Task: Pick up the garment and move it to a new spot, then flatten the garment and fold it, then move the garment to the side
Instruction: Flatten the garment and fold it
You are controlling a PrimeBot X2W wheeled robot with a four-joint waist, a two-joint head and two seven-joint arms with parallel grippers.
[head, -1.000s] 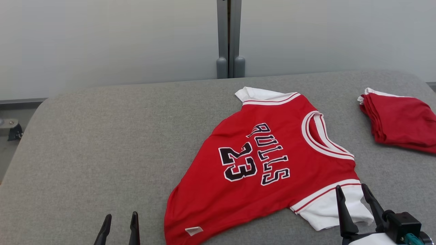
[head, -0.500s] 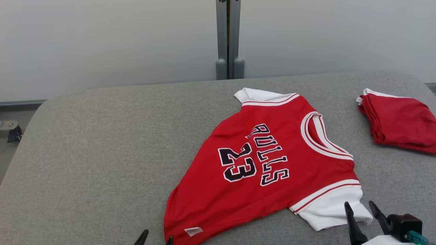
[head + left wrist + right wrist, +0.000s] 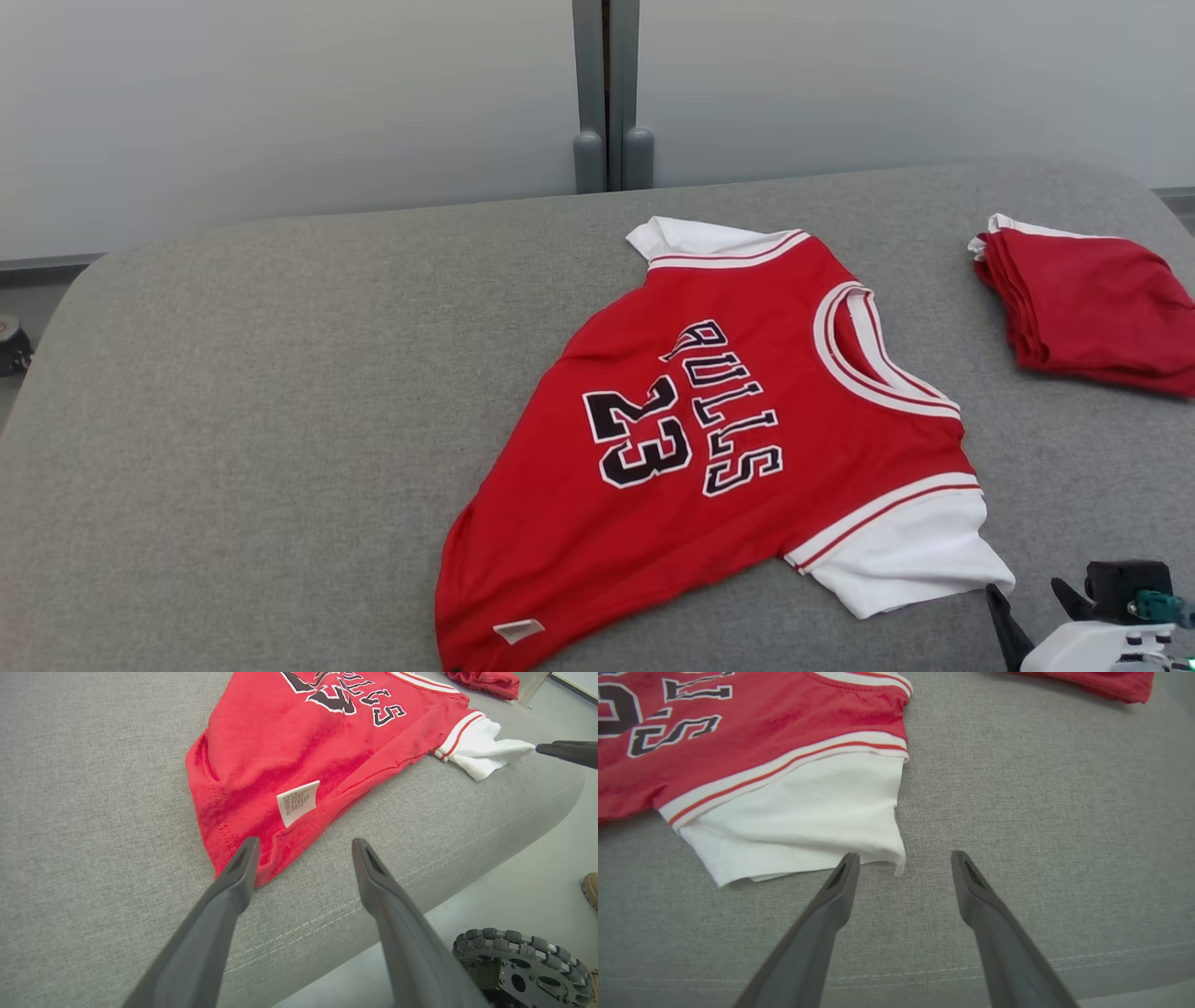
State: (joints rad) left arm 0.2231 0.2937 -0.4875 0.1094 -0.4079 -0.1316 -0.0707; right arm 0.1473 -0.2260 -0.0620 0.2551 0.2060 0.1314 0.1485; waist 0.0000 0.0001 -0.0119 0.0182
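My left gripper pinches the jersey by its hem corner [image 3: 461, 655] next, where the cloth rises in a fold, since the jersey's body [image 3: 672, 437] lies flat.
The garment [image 3: 709, 439] is a red jersey with "BULLS 23" and white sleeves, lying spread out on the grey padded table [image 3: 280, 420], right of centre. My left gripper [image 3: 303, 844] is open just above the table's front edge. Its left fingertip [image 3: 247, 851] is at the garment's [image 3: 289, 742] hem corner, below the white label [image 3: 297, 802]. My right gripper [image 3: 904, 856] is open with nothing in it, its tips just short of the white sleeve [image 3: 798, 816]. In the head view the right gripper [image 3: 1027, 590] sits at the lower right, beside that sleeve [image 3: 910, 560].
A folded stack of red cloth [image 3: 1092, 308] lies at the table's far right. A grey post [image 3: 607, 93] stands against the pale wall behind. Beyond the table's front edge, the left wrist view has floor, a robot wheel [image 3: 514, 970] and a shoe tip [image 3: 591, 889].
The head camera has shifted slightly. My left gripper slid right and down out of the head view. My right gripper drew back off the white sleeve toward the lower right. Both stayed open.
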